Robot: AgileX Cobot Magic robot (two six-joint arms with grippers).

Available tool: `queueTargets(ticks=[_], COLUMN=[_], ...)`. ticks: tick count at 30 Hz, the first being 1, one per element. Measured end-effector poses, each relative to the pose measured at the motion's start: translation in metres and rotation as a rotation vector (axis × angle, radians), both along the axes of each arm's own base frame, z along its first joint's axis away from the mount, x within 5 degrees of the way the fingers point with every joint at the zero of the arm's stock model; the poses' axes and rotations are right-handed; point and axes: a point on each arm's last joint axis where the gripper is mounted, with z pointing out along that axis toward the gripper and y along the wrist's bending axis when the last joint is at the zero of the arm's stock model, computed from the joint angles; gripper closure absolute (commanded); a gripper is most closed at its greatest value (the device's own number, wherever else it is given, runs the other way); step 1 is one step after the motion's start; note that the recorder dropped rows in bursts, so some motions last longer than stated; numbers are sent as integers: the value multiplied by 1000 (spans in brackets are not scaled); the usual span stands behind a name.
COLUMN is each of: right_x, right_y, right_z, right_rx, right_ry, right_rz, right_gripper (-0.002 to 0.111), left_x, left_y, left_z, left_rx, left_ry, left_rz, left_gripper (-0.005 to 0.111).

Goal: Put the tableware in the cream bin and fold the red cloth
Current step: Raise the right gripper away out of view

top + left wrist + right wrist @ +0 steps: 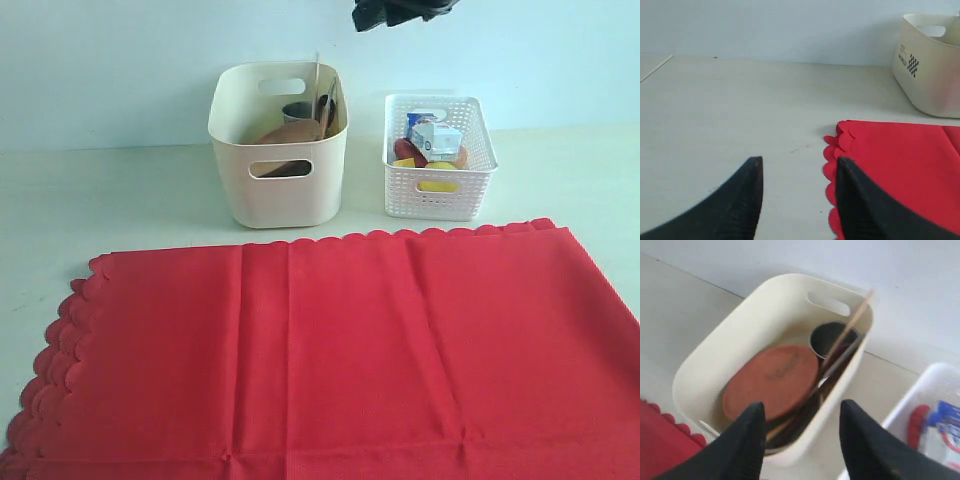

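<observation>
My right gripper should next rise higher, out of view, because the tableware is already in the cream bin and the red cloth is still to be folded.
The cream bin stands at the back of the table and holds the tableware. In the right wrist view I see a round brown plate, a steel cup, chopsticks leaning on the rim and a silver knife. My right gripper hovers open above the bin's rim, with nothing between its fingers. The red cloth lies flat and unfolded in front. My left gripper is open well above the table, short of the cloth and out of the exterior view.
A white lattice basket with a milk carton and other food stands right of the bin. A dark part of the right arm shows at the top of the exterior view. The wall runs close behind both containers.
</observation>
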Motion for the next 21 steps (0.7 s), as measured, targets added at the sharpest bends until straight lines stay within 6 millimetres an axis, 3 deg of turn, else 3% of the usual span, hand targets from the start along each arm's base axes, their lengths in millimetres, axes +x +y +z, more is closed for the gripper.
queueTargets(ticks=[2, 8, 17, 21], right_x=[-13, -44, -88, -115], right_y=[-10, -23, -35, -42], right_z=[19, 54, 99, 120], right_rx=[-52, -118, -115, -103], right_ry=[23, 71, 94, 61], right_rz=[-65, -101, -113, -131], right_gripper=[62, 65, 107, 108], left_x=[0, 0, 0, 0], left_y=[0, 0, 0, 0], left_z=[0, 0, 0, 0], left_rx=[0, 0, 0, 0], left_ry=[0, 0, 0, 0], left_rz=[0, 0, 0, 0], left_gripper=[61, 61, 61, 61])
